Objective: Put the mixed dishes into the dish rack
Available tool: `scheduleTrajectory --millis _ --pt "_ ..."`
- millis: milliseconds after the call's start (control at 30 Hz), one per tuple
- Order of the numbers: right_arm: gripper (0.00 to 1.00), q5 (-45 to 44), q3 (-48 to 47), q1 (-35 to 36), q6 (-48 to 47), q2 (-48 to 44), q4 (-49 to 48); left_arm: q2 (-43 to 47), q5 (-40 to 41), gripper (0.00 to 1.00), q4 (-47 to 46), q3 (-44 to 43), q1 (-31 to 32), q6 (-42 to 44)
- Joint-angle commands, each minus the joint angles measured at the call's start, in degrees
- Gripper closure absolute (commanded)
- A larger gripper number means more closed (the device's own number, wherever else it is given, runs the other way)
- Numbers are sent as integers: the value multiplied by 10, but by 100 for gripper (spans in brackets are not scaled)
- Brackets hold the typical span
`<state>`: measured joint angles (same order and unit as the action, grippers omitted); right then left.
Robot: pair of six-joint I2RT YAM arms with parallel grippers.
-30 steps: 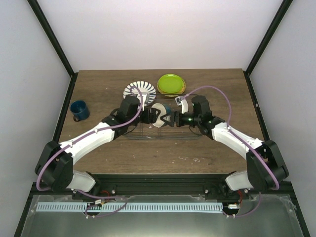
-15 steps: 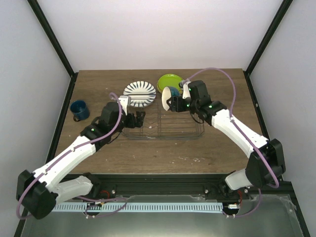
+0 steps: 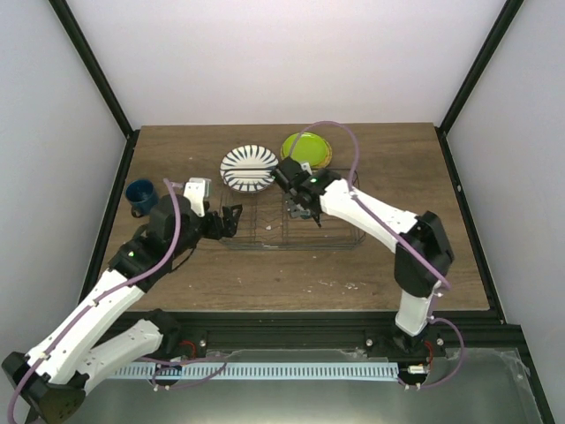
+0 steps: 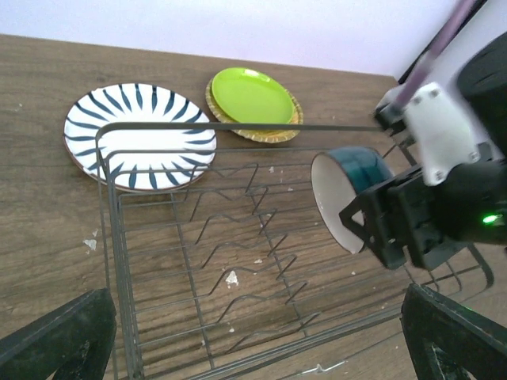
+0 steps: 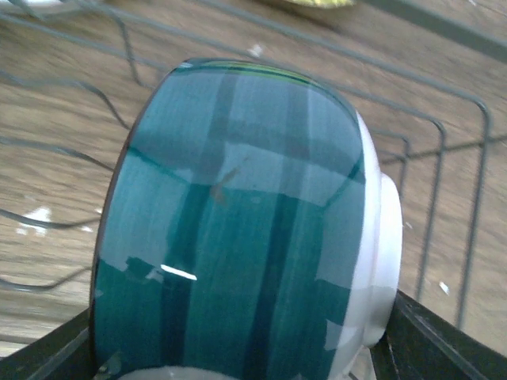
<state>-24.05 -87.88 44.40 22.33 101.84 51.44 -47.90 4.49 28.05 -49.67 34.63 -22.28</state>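
Observation:
The small bowl (image 4: 342, 198) is short of the rack's empty end and above its bottom wires, so it would fall if released now. My right gripper should move it about 8 cm to the right and about 5 cm down first, then let go.
My right gripper (image 3: 298, 205) is shut on the small bowl (image 4: 342, 198), which is cream inside and teal-blue outside. It holds the bowl on edge, low over the right half of the wire dish rack (image 3: 340, 238). The bowl fills the right wrist view (image 5: 238, 237). My left gripper (image 3: 231, 219) is open and empty at the rack's left end, its fingers (image 4: 55, 336) wide apart. The striped plate (image 3: 249, 168) and the lime-green plate (image 3: 306, 148) lie flat behind the rack. The dark blue mug (image 3: 141, 196) stands at the far left.
The rack's rim (image 4: 238, 127) and zigzag plate wires (image 4: 238, 261) show in the left wrist view, with crumbs on the wood beneath. The striped plate (image 4: 139, 134) touches the rack's back left corner. The green plate (image 4: 252, 95) lies just behind it.
Both grippers held the bowl a second ago. The left let go and drew back to the left. The right swung the bowl toward the back, then brought it down over the rack's right half.

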Motion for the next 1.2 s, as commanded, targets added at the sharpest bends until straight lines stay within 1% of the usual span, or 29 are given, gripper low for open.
scheduleTrajectory --millis 0,100,133,400,533,700,833,967,1033,1167 --pt "60 -167 -92 30 104 50 169 37 3 0 21 7 -3 2" --pt "60 -210 -132 37 153 92 243 54 -5 0 21 16 -3 2" --pt "60 -222 -135 37 150 100 248 58 -7 0 22 19 -3 1" --pt "59 -273 -124 36 136 146 249 79 -15 0 14 44 -3 0" --pt "59 -284 -128 29 139 169 249 78 -25 0 9 49 -3 0" --pt "59 -294 -124 21 141 177 247 81 -23 0 11 48 -3 0" --pt "59 -307 -107 19 131 188 225 77 -23 0 10 45 -3 -1" --pt "59 -311 -95 2 121 198 204 72 -22 0 10 43 -3 -1" --pt "57 -304 -83 -7 95 195 177 69 -22 0 10 43 -3 -1" --pt "47 -302 -71 -13 86 195 162 62 -20 0 11 38 -3 -1"
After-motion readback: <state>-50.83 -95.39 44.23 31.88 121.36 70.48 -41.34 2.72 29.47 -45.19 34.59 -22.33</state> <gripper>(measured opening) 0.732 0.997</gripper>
